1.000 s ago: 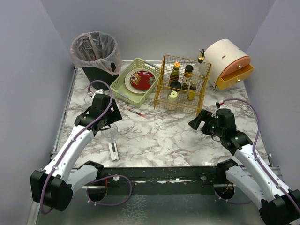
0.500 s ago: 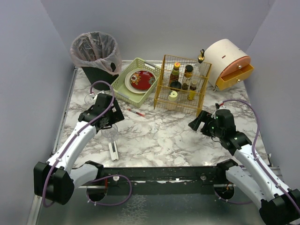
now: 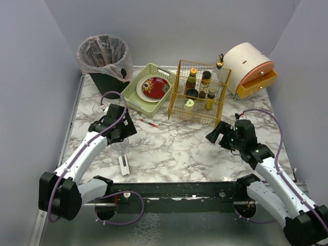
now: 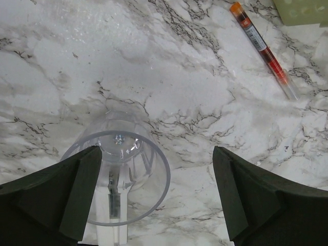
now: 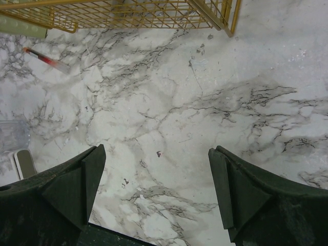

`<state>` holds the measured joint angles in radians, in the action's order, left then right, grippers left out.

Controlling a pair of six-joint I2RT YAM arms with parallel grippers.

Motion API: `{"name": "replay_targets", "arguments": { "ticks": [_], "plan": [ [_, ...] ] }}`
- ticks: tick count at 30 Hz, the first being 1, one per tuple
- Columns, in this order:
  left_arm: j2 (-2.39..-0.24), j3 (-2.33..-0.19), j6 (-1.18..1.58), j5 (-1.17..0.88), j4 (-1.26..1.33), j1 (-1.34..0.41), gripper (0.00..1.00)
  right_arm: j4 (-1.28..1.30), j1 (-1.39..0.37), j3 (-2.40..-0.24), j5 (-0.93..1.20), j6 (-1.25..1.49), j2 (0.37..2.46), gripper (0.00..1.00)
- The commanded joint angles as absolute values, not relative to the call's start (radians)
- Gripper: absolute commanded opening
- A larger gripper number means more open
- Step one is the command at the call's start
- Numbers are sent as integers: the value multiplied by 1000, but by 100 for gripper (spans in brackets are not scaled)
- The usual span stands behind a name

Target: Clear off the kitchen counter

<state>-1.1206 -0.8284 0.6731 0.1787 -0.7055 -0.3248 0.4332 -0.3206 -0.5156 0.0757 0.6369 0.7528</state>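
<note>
The left gripper grabs the clear plastic cup by one side of its open rim (image 3: 121,146) (image 4: 168,177) next, leaving the cup's base free to hand over to my right gripper.
The kitchen counter (image 3: 174,148) is white marble with grey veins. A clear plastic cup (image 3: 121,145) stands on it at the left. My left gripper (image 3: 119,136) is open just above the cup. In the left wrist view the cup (image 4: 123,179) sits between the jaws, against the left finger (image 4: 77,195). A thin red tube (image 3: 149,123) lies past it and also shows in the left wrist view (image 4: 263,48). A flat white object (image 3: 124,165) lies near the cup. My right gripper (image 3: 215,134) is open and empty over bare marble (image 5: 169,118).
A lined black bin (image 3: 102,56) stands at the back left. A pale green tray (image 3: 134,95) holds plates. A yellow wire rack (image 3: 200,92) holds bottles. A cream round drawer box (image 3: 251,69) stands at the back right. The rack's base (image 5: 128,13) is just beyond my right gripper.
My left gripper has moved slightly lower, closer over the cup. The right arm has barely moved.
</note>
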Motion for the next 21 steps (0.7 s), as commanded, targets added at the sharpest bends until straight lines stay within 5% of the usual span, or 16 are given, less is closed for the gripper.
{"name": "replay_targets", "arguments": {
  "ticks": [1,21],
  "plan": [
    [-1133,-809,702,161,-709,-336,96,409,-321,-502,84,646,759,89],
    [-1176,-785,701,140,-656,-342,46,410,-321,-506,80,652,767,89]
  ]
}}
